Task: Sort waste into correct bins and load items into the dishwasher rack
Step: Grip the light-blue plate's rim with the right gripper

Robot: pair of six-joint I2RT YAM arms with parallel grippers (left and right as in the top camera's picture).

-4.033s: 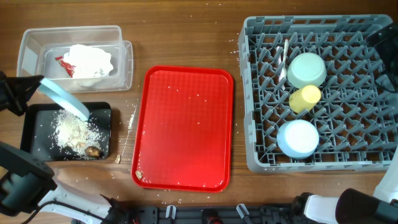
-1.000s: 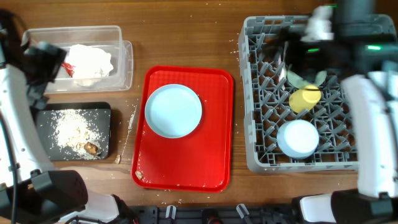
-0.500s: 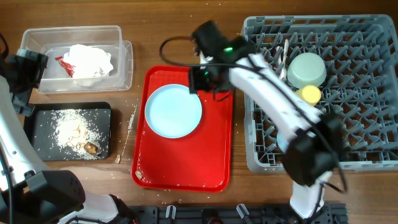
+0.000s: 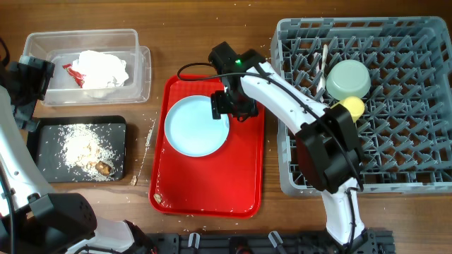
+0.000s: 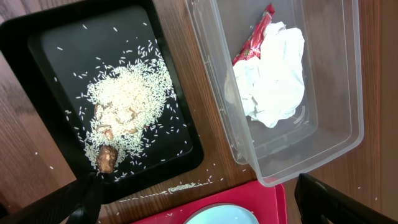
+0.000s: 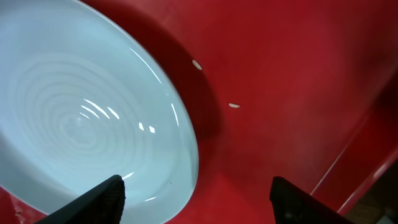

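Observation:
I will grab the light blue plate's rack-side rim (image 4: 227, 129) (image 6: 188, 134) with my right gripper next. That will leave the plate's opposite edge free to load into the rack.
A light blue plate (image 4: 194, 127) lies flat on the red tray (image 4: 212, 183). My right gripper (image 4: 227, 106) is low over the plate's right rim. In the right wrist view it (image 6: 199, 202) is open, one finger above the plate (image 6: 81, 118) and the other above the bare red tray (image 6: 292, 93). My left gripper (image 4: 34, 76) hangs open high at the left, over the clear tub (image 5: 336, 74) with white napkins (image 5: 273, 74) and the black tray (image 5: 37, 56) of rice and brown scraps (image 5: 107, 157). The grey rack (image 4: 395, 141) holds a pale green bowl (image 4: 348, 77), a yellow cup (image 4: 353, 106) and a white utensil (image 4: 323, 67).
The clear tub (image 4: 138, 77) and black tray (image 4: 49, 134) sit left of the red tray. Rice grains (image 4: 150, 132) are scattered on the wood between them. My right arm (image 4: 311, 120) stretches across the rack's left wall and hides part of the rack.
The right arm swung from the rack to the red tray, and its gripper has dropped to the plate's right rim. The left arm has held still for the last half second.

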